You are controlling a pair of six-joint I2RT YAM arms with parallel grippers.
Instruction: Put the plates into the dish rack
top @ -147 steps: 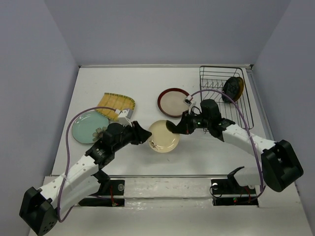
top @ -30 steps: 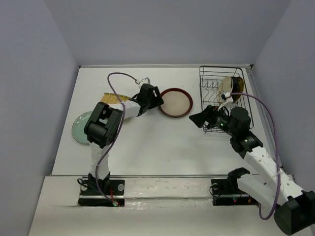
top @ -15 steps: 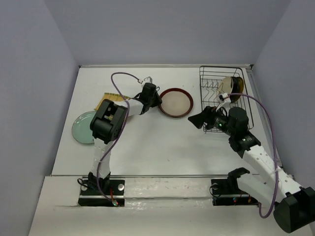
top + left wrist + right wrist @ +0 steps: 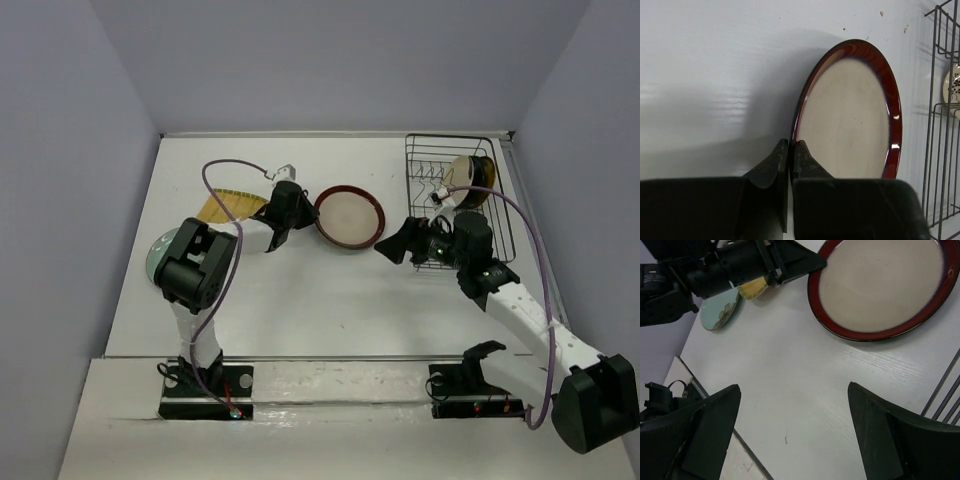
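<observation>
The red-rimmed beige plate should be grabbed next by its rack-side rim (image 4: 381, 227) with my right gripper. The plate's opposite edge is still held by my left gripper, which needs to let go before the plate can go into the rack (image 4: 452, 138).
The dark-red-rimmed beige plate (image 4: 350, 216) (image 4: 850, 110) (image 4: 880, 285) sits at mid table, left of the dish rack (image 4: 452, 138) (image 4: 936, 100). My left gripper (image 4: 305, 214) (image 4: 790, 146) is shut on this plate's left rim, one finger above and one below. My right gripper (image 4: 390, 248) (image 4: 794, 386) hangs open over bare table just right of the plate, by the rack's near left corner, holding nothing. A cream plate (image 4: 461, 170) and a dark yellow-edged one (image 4: 484, 178) stand in the rack. The yellow ribbed plate (image 4: 226, 203) and pale green plate (image 4: 158, 256) lie at the left.
The rack fills the far right corner, close to the right wall. My left arm stretches over the yellow and green plates. The table's front edge (image 4: 715, 412) shows below my right gripper.
My left gripper has shut on the red-rimmed plate's rim and the plate has shifted slightly toward the near left. My right gripper has left the cream plate in the rack and moved back left toward the red-rimmed plate, open.
</observation>
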